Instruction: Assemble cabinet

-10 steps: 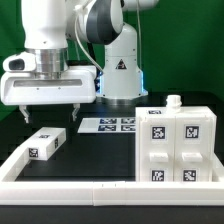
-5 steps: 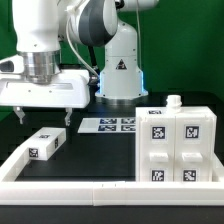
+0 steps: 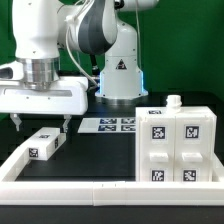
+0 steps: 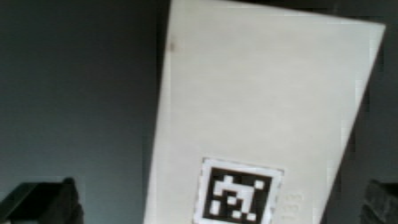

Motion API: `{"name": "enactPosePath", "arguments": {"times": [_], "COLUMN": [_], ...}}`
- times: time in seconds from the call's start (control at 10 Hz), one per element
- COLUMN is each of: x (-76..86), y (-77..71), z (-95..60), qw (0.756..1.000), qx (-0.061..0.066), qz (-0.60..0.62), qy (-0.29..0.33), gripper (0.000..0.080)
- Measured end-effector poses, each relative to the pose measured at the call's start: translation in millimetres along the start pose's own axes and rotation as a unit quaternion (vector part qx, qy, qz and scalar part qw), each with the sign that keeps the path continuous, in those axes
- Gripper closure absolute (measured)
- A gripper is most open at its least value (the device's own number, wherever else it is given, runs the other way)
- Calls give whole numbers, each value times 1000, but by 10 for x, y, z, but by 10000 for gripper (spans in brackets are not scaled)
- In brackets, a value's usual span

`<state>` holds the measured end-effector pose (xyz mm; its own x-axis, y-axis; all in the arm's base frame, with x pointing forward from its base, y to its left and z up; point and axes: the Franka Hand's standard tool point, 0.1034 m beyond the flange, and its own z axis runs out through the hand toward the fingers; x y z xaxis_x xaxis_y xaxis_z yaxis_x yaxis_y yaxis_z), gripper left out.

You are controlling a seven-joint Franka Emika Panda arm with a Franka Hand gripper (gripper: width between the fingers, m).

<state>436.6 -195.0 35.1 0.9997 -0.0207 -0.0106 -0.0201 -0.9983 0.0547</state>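
The robot's gripper should next grab the loose white box by its middle (image 3: pixel 44 137), so that the loose box can be set onto the cabinet box (image 3: pixel 175 145).
The cabinet box (image 3: pixel 175 145) is white, carries several square tags and stands at the exterior view's right with a small knob on top. A loose white box (image 3: pixel 45 143) with several tags lies at the exterior view's left. My gripper (image 3: pixel 41 123) hangs open just above that loose box, one finger on each side of it, holding nothing. In the wrist view the loose box (image 4: pixel 249 100) fills the picture with one of its tags (image 4: pixel 240 192) near my gripper (image 4: pixel 214 205). The dark fingertips (image 4: pixel 43 202) stand clear of the loose box's edges.
The marker board (image 3: pixel 110 125) lies flat at the back middle, before the robot's base (image 3: pixel 118 75). A long white border rail (image 3: pixel 100 186) runs along the front and up the exterior view's left side. The table is black.
My gripper has moved slightly toward the exterior view's left and come down, staying over the loose box. Its jaws stay open. The loose box and the cabinet box have not moved.
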Motion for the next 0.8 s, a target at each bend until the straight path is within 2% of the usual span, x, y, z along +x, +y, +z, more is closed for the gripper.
{"name": "enactPosePath", "arguments": {"times": [0.2, 0.4, 0.7, 0.8], "x": [14, 23, -52, -52], "y": [-29, -26, -28, -28], "z": [15, 69, 173, 173], "qw": [1000, 1000, 1000, 1000], "qx": [0, -5, -10, -10], "qz": [-3, -13, -22, -23], "qy": [0, 5, 4, 4], "gripper": [2, 2, 2, 118]}}
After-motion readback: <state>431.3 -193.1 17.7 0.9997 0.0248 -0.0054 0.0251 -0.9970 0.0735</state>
